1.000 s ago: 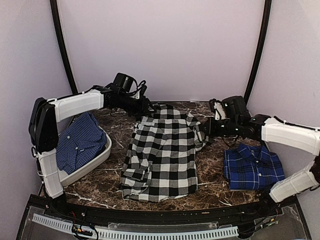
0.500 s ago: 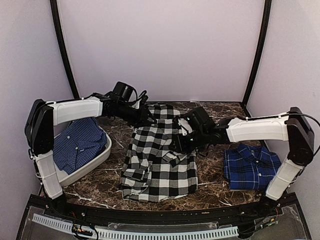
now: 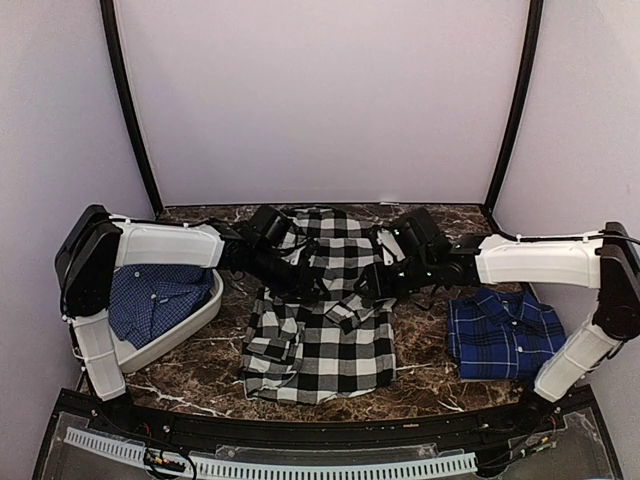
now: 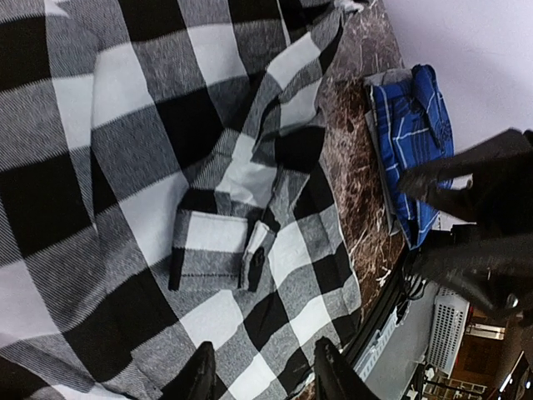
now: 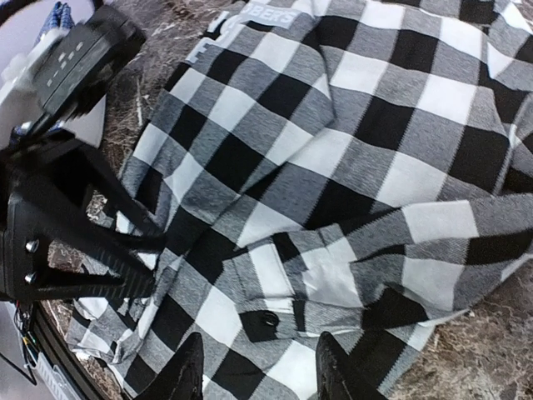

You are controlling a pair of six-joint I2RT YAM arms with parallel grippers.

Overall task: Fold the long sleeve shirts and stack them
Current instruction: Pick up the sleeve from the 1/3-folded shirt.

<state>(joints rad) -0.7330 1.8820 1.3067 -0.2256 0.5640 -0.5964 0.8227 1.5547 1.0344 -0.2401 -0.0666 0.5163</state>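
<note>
Next, my left gripper grabs the checked shirt's sleeve by its buttoned cuff. Then I refold the sleeve lengthwise along the shirt's body.
The black-and-white checked shirt lies spread at the table's middle, its right sleeve folded across the body with the buttoned cuff on top. White lettering shows near its collar end. The dark blue plaid shirt lies folded at the right, also in the left wrist view. My left gripper hovers open over the shirt's body, holding nothing. My right gripper stands open just above the folded cuff, with nothing between its fingers.
A white tub at the left holds another blue checked shirt. The two grippers stand close together over the shirt, and the left gripper fills the left of the right wrist view. Purple walls enclose the table on three sides.
The right gripper carried the right sleeve leftward across the checked shirt, then opened and let it go. The left gripper moved from the collar end toward the shirt's middle.
</note>
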